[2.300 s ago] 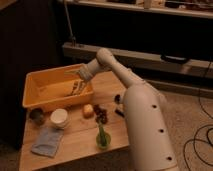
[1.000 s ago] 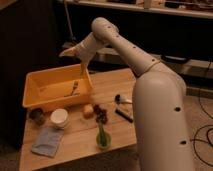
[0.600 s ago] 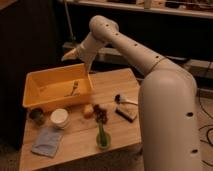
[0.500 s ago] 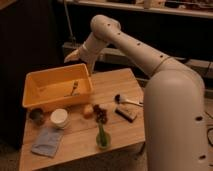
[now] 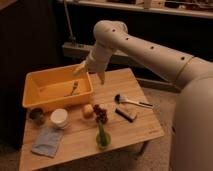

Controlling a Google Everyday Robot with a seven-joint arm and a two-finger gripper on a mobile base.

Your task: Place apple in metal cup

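I need to drop the apple into the metal cup (image 5: pixel 36 115), so I should next grab the apple with my gripper around its round middle (image 5: pixel 88 111).
The apple (image 5: pixel 88 111), small and yellow-orange, sits on the wooden table (image 5: pixel 135 130) just in front of the yellow bin. The metal cup (image 5: pixel 36 115), short and dark grey, stands at the table's left side, left of the white cup (image 5: pixel 60 118). My gripper (image 5: pixel 90 73) hangs over the bin's right rim, above and behind the apple. Its fingers are spread and hold nothing.
The yellow bin (image 5: pixel 35 95) with a utensil (image 5: pixel 73 88) fills the back left. A dark red grape bunch (image 5: pixel 101 114) touches the apple's right side. A green cup (image 5: pixel 103 139), a blue-grey cloth (image 5: pixel 47 141), a brush (image 5: pixel 127 101) and a black block (image 5: pixel 126 114) lie on the table.
The gripper rose out of the bin, then shifted right to the bin's right rim. The things on the table have not moved.
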